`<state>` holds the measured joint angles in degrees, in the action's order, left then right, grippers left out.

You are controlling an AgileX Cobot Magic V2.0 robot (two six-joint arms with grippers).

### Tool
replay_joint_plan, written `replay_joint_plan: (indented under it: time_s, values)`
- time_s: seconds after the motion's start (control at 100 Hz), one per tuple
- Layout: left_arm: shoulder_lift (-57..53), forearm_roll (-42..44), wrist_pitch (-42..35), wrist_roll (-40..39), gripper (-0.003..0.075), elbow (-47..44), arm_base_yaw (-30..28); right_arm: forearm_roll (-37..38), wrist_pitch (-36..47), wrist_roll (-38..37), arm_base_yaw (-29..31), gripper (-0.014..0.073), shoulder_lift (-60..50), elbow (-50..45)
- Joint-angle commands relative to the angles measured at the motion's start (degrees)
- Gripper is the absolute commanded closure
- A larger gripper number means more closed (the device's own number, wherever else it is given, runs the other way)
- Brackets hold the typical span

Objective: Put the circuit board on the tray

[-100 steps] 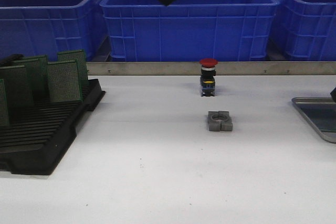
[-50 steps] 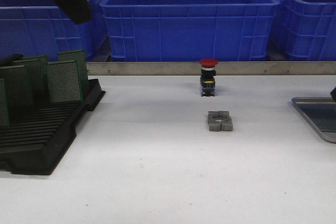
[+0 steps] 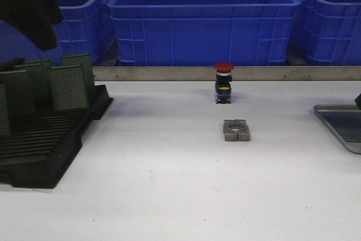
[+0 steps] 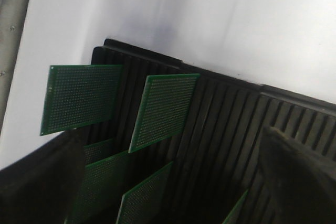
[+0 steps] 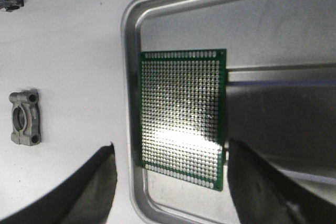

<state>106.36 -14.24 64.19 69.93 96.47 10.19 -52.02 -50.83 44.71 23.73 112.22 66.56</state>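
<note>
The left gripper will next take hold of the green circuit board by its exposed top edge [image 3: 67,67], because the board's lower edge [image 3: 71,109] sits down in a slot of the black rack.
A green circuit board [image 5: 184,114] lies flat in the silver-grey tray [image 5: 128,77], near its corner. My right gripper [image 5: 170,187] is open and empty above it, one finger on each side of the board's near edge. In the front view the tray [image 3: 333,118] sits at the table's right edge. Several more green boards [image 4: 165,108] stand in the black slotted rack [image 4: 236,114] at the left [image 3: 51,139]. My left gripper [image 4: 173,182] is open and empty above the rack, with dark fingers [image 4: 299,177] at both sides. The left arm [image 3: 28,9] shows dark at the upper left.
A red-capped push button [image 3: 224,83] and a grey metal clamp block [image 3: 236,130] stand mid-table; the clamp [image 5: 25,117] lies left of the tray. Big blue bins [image 3: 203,21] stand behind a metal rail [image 3: 169,73] at the back.
My left arm has swung from the top middle of the front view to the left, over the rack. The tray, button and clamp have not moved.
</note>
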Motion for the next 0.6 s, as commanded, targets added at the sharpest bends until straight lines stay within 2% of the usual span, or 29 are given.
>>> replay_joint_plan:
  time_s: [0.0,0.59]
  values:
    - [-1.4,-2.1,-2.8,0.0,0.0099,1.6,-0.3,-1.9,-1.6,0.3,0.3,0.0111,-3.2,1.4]
    - [5.3,-2.1,-6.5,1.5,0.0099,1.6,-0.6,-2.0,-1.6,0.3,0.3,0.0111,-3.2,1.4]
